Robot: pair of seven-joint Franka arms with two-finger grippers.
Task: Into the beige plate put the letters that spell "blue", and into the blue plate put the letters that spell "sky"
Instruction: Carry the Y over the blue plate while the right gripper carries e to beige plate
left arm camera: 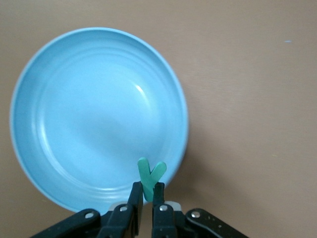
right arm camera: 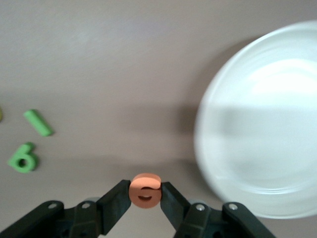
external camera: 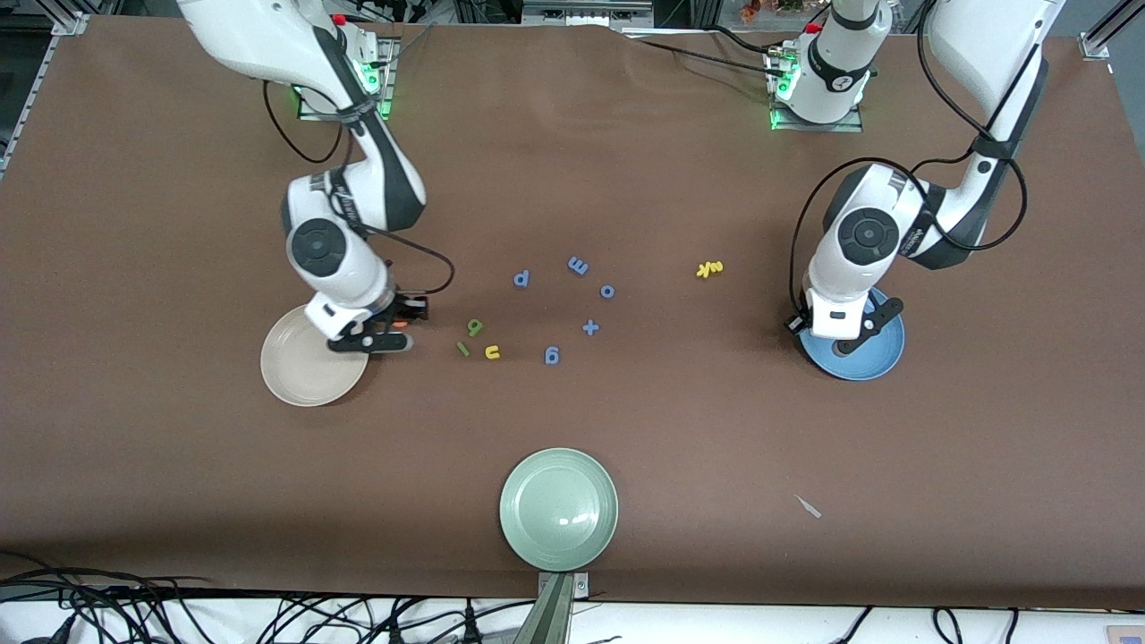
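Note:
In the wrist view the orange e (right arm camera: 144,190) hangs beside the beige plate's rim (right arm camera: 203,139) and would fall short, so it is too early to open my right gripper. I should move it about 9 cm across, over the beige plate, first.
My right gripper (right arm camera: 145,194) is shut on the orange e (right arm camera: 145,190), over bare table just beside the beige plate (right arm camera: 262,134). In the front view this gripper (external camera: 398,325) is at the rim of the beige plate (external camera: 300,368). The green b (external camera: 475,327), green l (external camera: 462,349) and yellow u (external camera: 492,352) lie close together nearby. My left gripper (left arm camera: 147,191) is shut on the teal-green y (left arm camera: 150,176), above the edge of the blue plate (left arm camera: 74,124). The yellow s and k (external camera: 709,268) lie together on the table between the blue letters and the blue plate (external camera: 881,358).
Several blue letters (external camera: 578,266) are scattered mid-table beside the green and yellow ones. A pale green plate (external camera: 559,508) sits at the table edge nearest the front camera. A small pale scrap (external camera: 809,507) lies toward the left arm's end.

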